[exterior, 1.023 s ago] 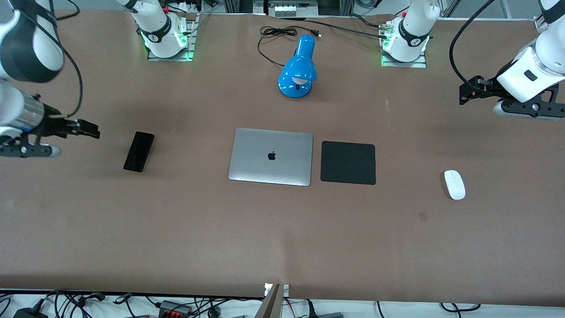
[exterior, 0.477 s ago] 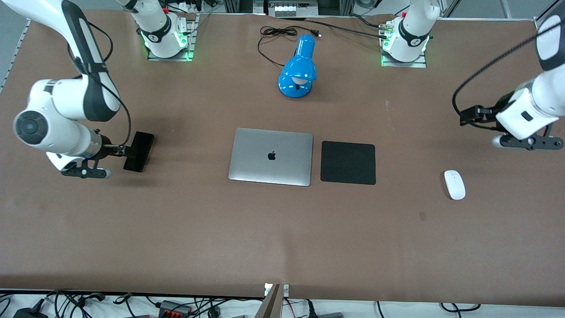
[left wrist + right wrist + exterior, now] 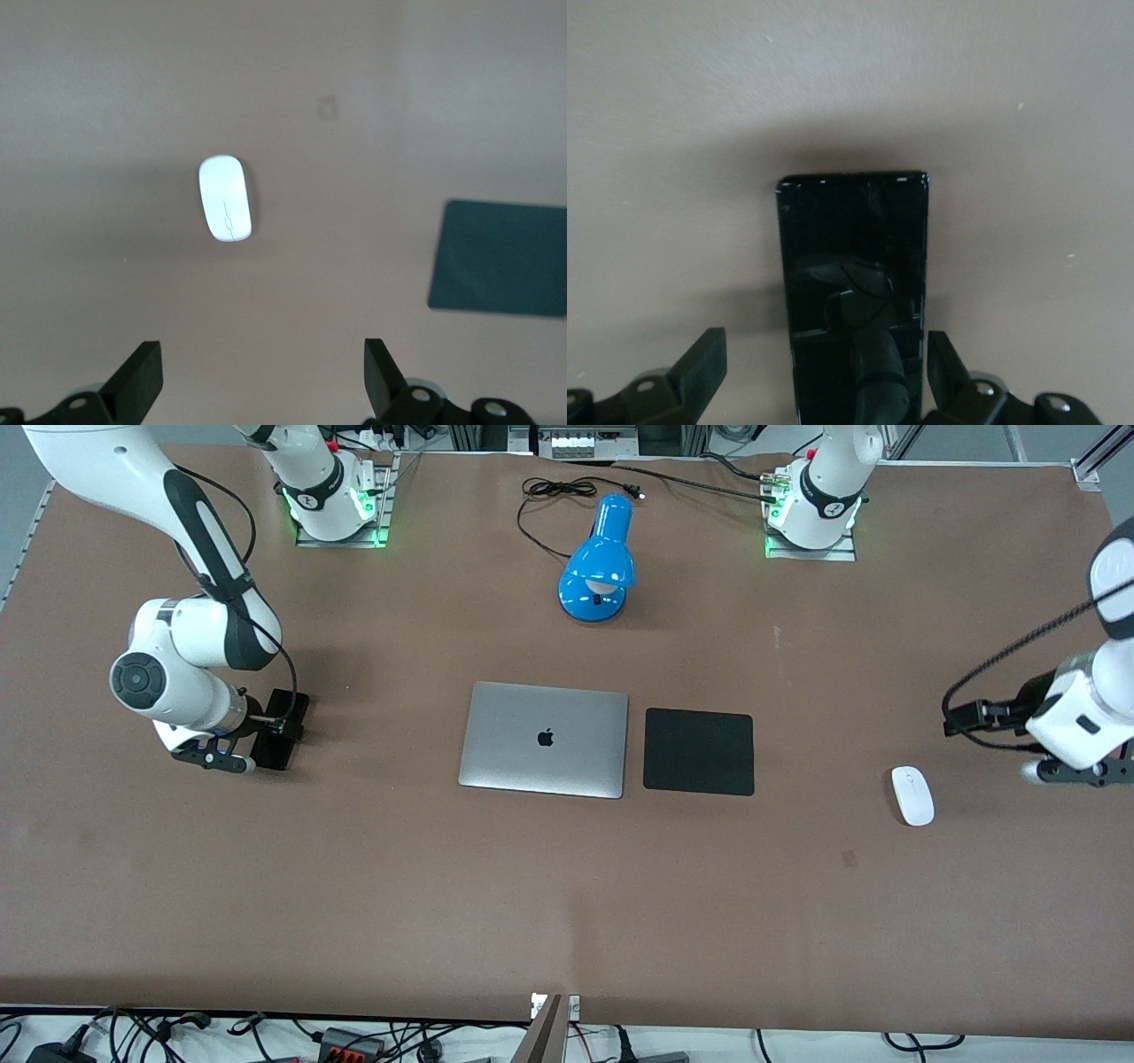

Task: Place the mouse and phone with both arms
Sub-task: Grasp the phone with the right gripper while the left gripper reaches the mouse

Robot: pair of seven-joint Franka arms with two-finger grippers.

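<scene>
My left gripper is going to grab the long sides of the white mouse (image 3: 912, 795) next, to put it on the black mouse pad (image 3: 698, 751).
The black phone (image 3: 295, 703) lies flat on the brown table toward the right arm's end. My right gripper (image 3: 280, 727) hangs low over its middle, open, with the phone (image 3: 850, 239) between the spread fingers (image 3: 707, 352) and nothing gripped. The white mouse (image 3: 912, 795) rests on the table toward the left arm's end. My left gripper (image 3: 962, 718) is open over bare table just beside it. In the left wrist view the mouse (image 3: 226, 197) lies ahead of the open gripper (image 3: 261, 356), apart from both fingers.
A closed silver laptop (image 3: 543, 740) sits mid-table with a square black mouse pad (image 3: 698, 751) beside it, between laptop and mouse; the pad's corner (image 3: 500, 270) shows in the left wrist view. A blue desk lamp (image 3: 598, 558) and its cord (image 3: 558, 490) lie near the bases.
The right arm has swung in from the table's end and come down over the phone. The left arm has dropped toward the mouse. Both grippers stay open.
</scene>
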